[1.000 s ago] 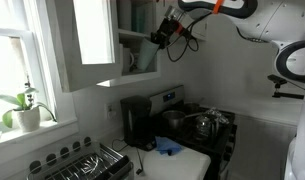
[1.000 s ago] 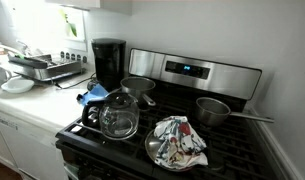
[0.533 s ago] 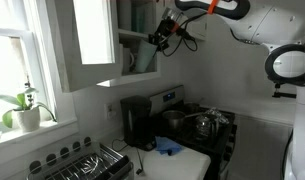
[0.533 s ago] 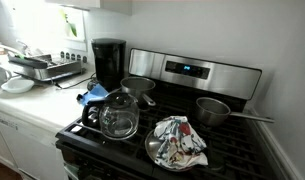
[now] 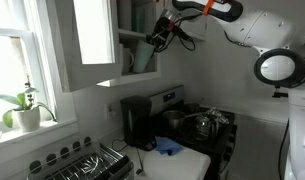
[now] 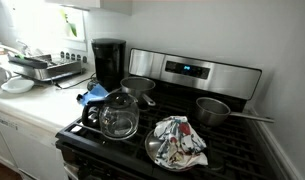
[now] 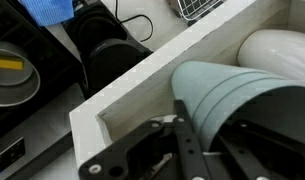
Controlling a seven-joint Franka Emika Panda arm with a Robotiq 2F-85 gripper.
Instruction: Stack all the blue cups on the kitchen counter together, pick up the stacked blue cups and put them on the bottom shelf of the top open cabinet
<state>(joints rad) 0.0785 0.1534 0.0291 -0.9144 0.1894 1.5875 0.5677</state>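
The blue cups are inside the shelf's white front edge and would stay on the shelf, so my gripper needs to release them now.
The blue cups (image 7: 237, 95) are nested in one pale blue stack, lying tilted across the wrist view. My gripper (image 7: 207, 122) is shut on the stack's rim, one finger (image 7: 184, 135) on the outer wall and the other inside the mouth. In an exterior view the gripper (image 5: 160, 36) holds the cups (image 5: 142, 56) inside the top open cabinet (image 5: 95, 30), just over its bottom shelf (image 5: 138, 77). The shelf's white front edge (image 7: 142, 82) runs beneath the cups. I cannot tell whether the stack touches the shelf. The kitchen counter (image 5: 184, 163) lies far below.
A white rounded vessel (image 7: 277, 48) lies in the cabinet beside the cups. The open cabinet door hangs next to the arm. Below are a black coffee maker (image 6: 109, 62), bright-blue cloth (image 6: 92, 95), glass kettle (image 6: 119, 115), pots on the stove (image 6: 217, 110) and a dish rack (image 6: 37, 68).
The arm has reached further toward the cabinet, carrying the stacked cups a little deeper over the bottom shelf. Nothing on the stove or counter has moved.
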